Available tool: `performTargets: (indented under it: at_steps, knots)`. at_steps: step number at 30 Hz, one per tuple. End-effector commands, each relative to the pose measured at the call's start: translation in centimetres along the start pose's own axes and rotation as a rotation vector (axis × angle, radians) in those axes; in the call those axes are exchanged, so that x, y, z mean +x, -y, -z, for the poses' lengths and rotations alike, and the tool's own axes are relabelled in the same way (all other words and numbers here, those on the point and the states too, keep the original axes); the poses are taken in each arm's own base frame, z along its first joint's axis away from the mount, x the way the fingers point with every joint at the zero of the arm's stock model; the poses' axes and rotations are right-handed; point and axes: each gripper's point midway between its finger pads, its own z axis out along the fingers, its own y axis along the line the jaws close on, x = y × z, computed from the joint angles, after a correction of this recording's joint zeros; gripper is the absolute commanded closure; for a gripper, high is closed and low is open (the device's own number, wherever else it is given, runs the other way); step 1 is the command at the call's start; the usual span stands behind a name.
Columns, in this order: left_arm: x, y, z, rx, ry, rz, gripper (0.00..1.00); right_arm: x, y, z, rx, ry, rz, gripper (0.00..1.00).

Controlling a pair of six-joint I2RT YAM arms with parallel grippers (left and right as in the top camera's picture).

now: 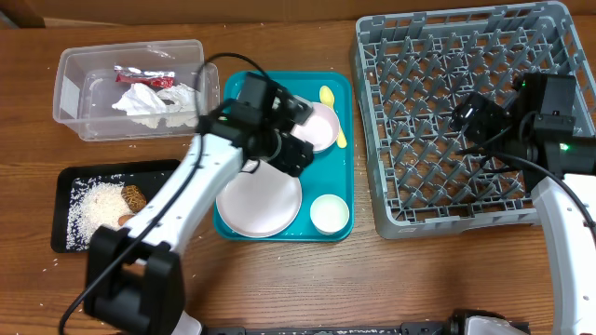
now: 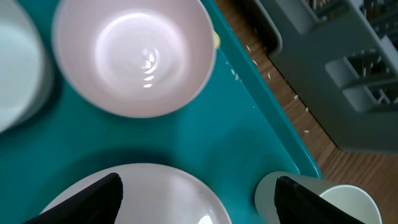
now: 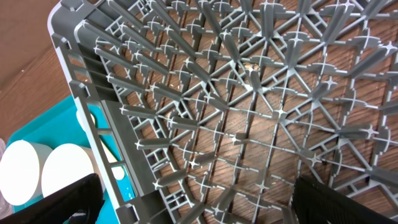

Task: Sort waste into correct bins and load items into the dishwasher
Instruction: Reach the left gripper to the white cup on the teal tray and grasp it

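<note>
I should next pick up the small white cup by its open rim [image 1: 330, 213] [image 2: 350, 203] with my left gripper. The cup's base then stays free, so I can hand the cup over for loading.
The teal tray [image 1: 346, 186] holds a pale plate [image 1: 259, 200], a white bowl [image 1: 322, 128], a small white cup [image 1: 330, 214] and a yellow spoon [image 1: 328, 96]. My left gripper [image 1: 291, 152] hangs open and empty over the tray, between bowl and plate. In the left wrist view its fingers [image 2: 199, 202] straddle the plate [image 2: 143, 190], with the bowl [image 2: 134, 53] beyond and the cup [image 2: 348, 202] at the right. My right gripper [image 1: 472, 119] is open and empty over the grey dish rack [image 1: 447, 200]; the right wrist view [image 3: 199, 205] shows the rack's pegs [image 3: 249, 106].
The clear tub [image 1: 74, 70] at the back left holds a crumpled napkin [image 1: 149, 100] and a red wrapper [image 1: 142, 79]. The black tray [image 1: 63, 200] holds rice [image 1: 98, 207] and brown food [image 1: 135, 197]. Stray grains lie on the wooden table.
</note>
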Motion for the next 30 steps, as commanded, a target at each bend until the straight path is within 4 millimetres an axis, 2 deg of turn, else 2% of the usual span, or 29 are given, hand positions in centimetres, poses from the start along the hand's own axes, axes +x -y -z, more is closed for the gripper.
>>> performTargets:
  at_steps: [1, 7, 11, 16, 23, 27, 30]
  knots:
    - [-0.8, 1.2, -1.1, -0.008, -0.03, -0.106, 0.21, -1.0, -0.6, 1.2, -0.023, 0.037, 0.005, 0.0]
    - [-0.2, 3.8, -1.1, 0.039, -0.092, -0.234, 0.21, -0.9, -0.6, 1.2, -0.021, 0.035, 0.004, 0.0]
    - [1.5, 4.7, -0.8, 0.089, -0.161, -0.282, 0.22, -0.9, -0.6, 1.2, -0.021, 0.035, 0.004, 0.0]
    - [3.5, 4.9, -0.3, 0.111, -0.24, -0.314, 0.24, -0.9, -0.6, 1.2, -0.022, 0.036, 0.004, 0.0]
    - [3.8, 5.0, -0.4, 0.125, -0.249, -0.331, 0.26, -0.9, -0.6, 1.2, -0.021, 0.035, 0.004, 0.0]
    - [4.2, 6.9, -0.4, 0.199, -0.254, -0.333, 0.26, -0.8, -0.6, 1.2, -0.02, 0.032, 0.004, 0.0]
    - [4.7, 7.6, -0.6, 0.185, -0.278, -0.348, 0.28, -0.8, -0.6, 1.2, -0.02, 0.032, 0.004, 0.0]
